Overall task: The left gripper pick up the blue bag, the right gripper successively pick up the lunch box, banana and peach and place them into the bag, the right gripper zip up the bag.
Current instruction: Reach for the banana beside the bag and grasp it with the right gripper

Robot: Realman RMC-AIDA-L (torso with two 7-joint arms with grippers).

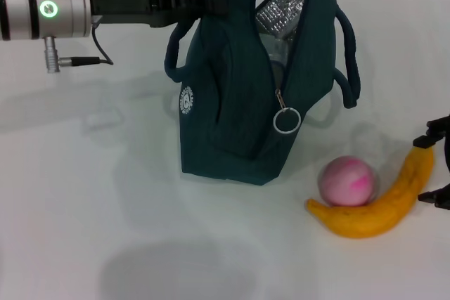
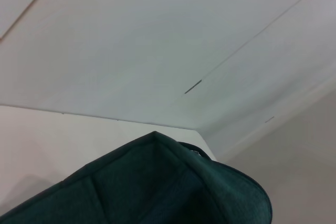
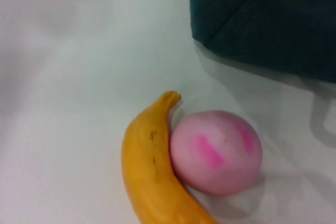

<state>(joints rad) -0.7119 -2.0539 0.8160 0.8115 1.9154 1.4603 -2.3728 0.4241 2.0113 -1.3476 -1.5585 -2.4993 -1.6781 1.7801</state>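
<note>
My right gripper needs to lower about 5 cm before it closes on the banana. Its fingers stop short in the head view, so they would miss if I closed now.
The blue bag stands upright in the middle of the table with its top open, showing silver lining. My left gripper reaches in from the left and is shut on the bag's upper edge; bag fabric fills the lower part of the left wrist view. A clear bluish edge, apparently the lunch box, shows inside the opening. The peach rests against the banana to the right of the bag. My right gripper is open at the right edge, beside the banana's far end. The right wrist view shows the banana, peach and bag corner.
The ring zipper pull hangs at the bag's front, below the open zip. One loop handle droops on the bag's right side. White tabletop stretches to the left and front of the bag.
</note>
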